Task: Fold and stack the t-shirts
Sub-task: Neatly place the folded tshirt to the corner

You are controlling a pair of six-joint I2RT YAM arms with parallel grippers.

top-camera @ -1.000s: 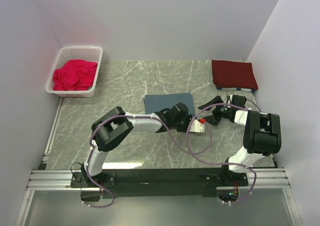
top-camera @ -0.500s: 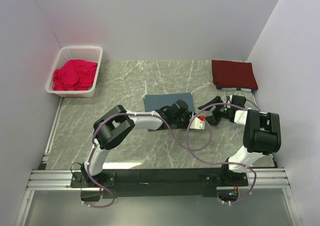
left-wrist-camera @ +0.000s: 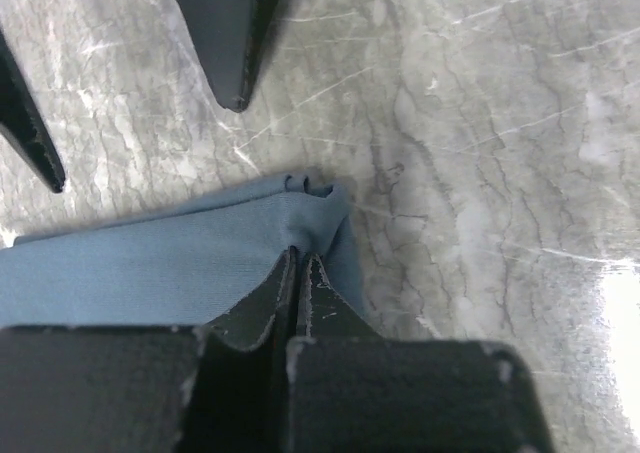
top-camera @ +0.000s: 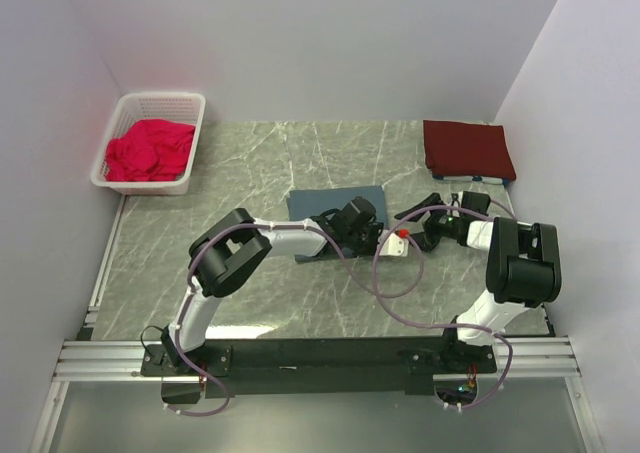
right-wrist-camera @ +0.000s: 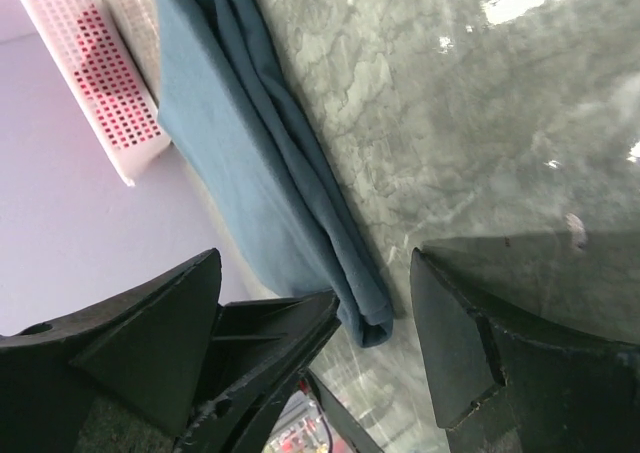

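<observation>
My right gripper grabs the slate blue-grey t-shirt's folded edge (top-camera: 383, 219) next, layers together. Then it stacks it still folded on the maroon t-shirt (top-camera: 467, 149).
The slate blue-grey t-shirt (top-camera: 335, 204) lies folded on the marble table near the middle. My left gripper (top-camera: 387, 236) is shut on its near right corner; in the left wrist view the gripper (left-wrist-camera: 298, 260) pinches the blue cloth (left-wrist-camera: 150, 265). My right gripper (top-camera: 416, 219) is open and empty just right of that corner. In the right wrist view the right gripper (right-wrist-camera: 315, 263) frames the shirt's folded edge (right-wrist-camera: 240, 143) without touching it. The dark maroon t-shirt (top-camera: 467, 149) lies folded at the back right.
A white basket (top-camera: 160, 98) holding bright red cloth (top-camera: 150, 148) stands at the back left and also shows in the right wrist view (right-wrist-camera: 90, 63). Walls close the table on three sides. Purple cables loop over the table near the arms.
My left gripper has drawn slightly back and left, toward the blue shirt, with the corner in it. The right gripper has barely moved.
</observation>
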